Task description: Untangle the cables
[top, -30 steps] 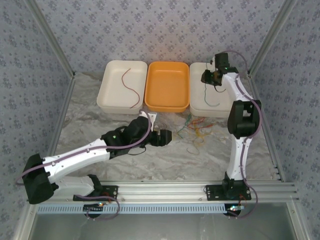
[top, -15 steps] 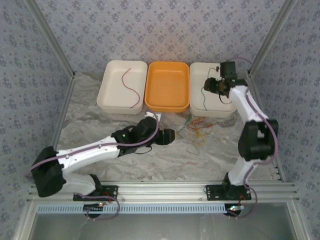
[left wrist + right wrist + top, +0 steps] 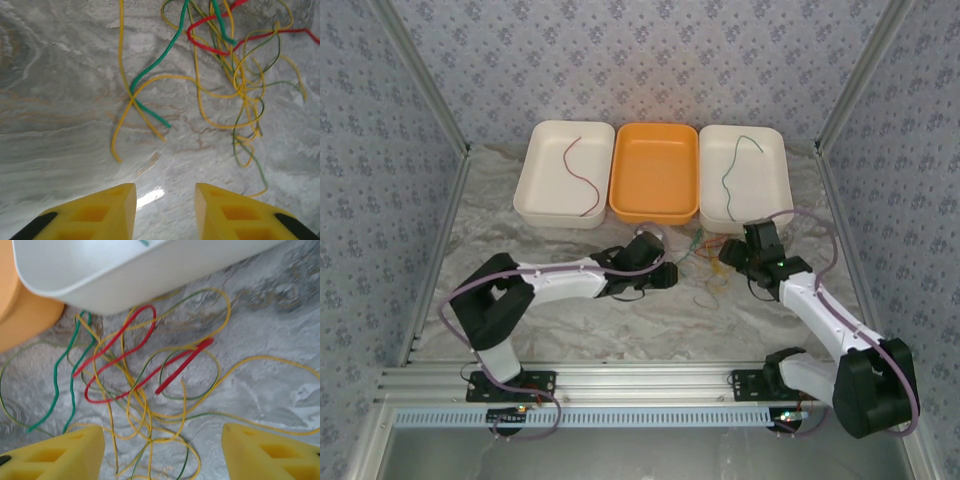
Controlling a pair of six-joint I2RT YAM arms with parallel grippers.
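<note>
Next, my right gripper grabs the red cable near its loose end (image 3: 176,372), beside the cable's outer fold, and its length stays free for my left gripper to untangle.
A tangle of cables (image 3: 712,262) in red, green and yellow lies on the marble table just in front of the trays. In the left wrist view a green cable (image 3: 156,64) and a yellow cable (image 3: 121,75) lie nearest, ahead of my left gripper (image 3: 165,200). Its jaws stand open, a narrow gap with nothing in it. My left gripper (image 3: 666,275) sits just left of the tangle. My right gripper (image 3: 728,256) hovers at the tangle's right side, partly open (image 3: 162,452), with yellow loops (image 3: 145,420) on the table between its fingers and a red cable (image 3: 122,357) beyond.
Three trays line the back. The left white tray (image 3: 542,180) holds one dark red cable (image 3: 582,178). The orange tray (image 3: 655,205) stands in the middle. The right white tray (image 3: 770,175) holds a green cable (image 3: 730,175); its wall (image 3: 150,275) is close ahead of my right gripper.
My right gripper let go of the green cable in the right tray, came down to the tangle and opened wider. My left gripper slid right toward the tangle while its jaws narrowed.
</note>
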